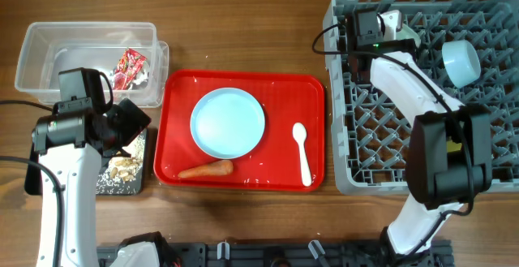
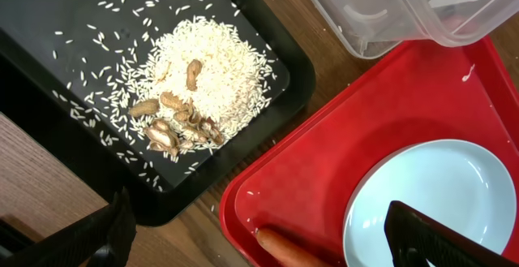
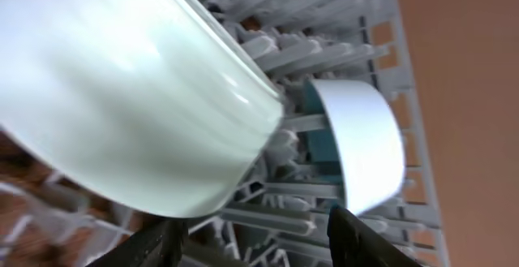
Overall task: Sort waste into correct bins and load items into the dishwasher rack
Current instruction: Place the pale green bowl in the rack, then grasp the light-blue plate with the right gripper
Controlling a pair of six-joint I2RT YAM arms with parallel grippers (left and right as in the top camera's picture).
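The light blue plate [image 1: 228, 122] needs to go into the dishwasher rack, so the right gripper needs to pick it up by the plate's rim, and the opposite edge stays free to slot in.
My left gripper [image 1: 132, 123] [image 2: 263, 243] hangs open over the gap between the black tray [image 2: 49, 72] and the red tray [image 2: 381, 105]. Rice and peanut scraps [image 2: 174, 125] lie in the black tray [image 1: 113, 187]. An orange carrot [image 1: 207, 169] [image 2: 284, 251], a light blue plate [image 1: 228, 122] [image 2: 430, 186] and a white spoon [image 1: 302, 149] rest on the red tray. The clear tub [image 1: 32, 56] holds a red wrapper [image 1: 128, 66]. My right gripper [image 1: 388, 22] [image 3: 259, 247] is open in the rack [image 1: 486, 113], just below a pale bowl [image 3: 122, 96]. A second bowl [image 1: 462, 60] [image 3: 361, 145] stands on edge farther along.
The red tray [image 1: 284, 96] fills the table's middle, between the bins and the rack. The clear tub [image 2: 381, 7] sits close behind the red tray's corner. The right arm stretches across the rack's left half.
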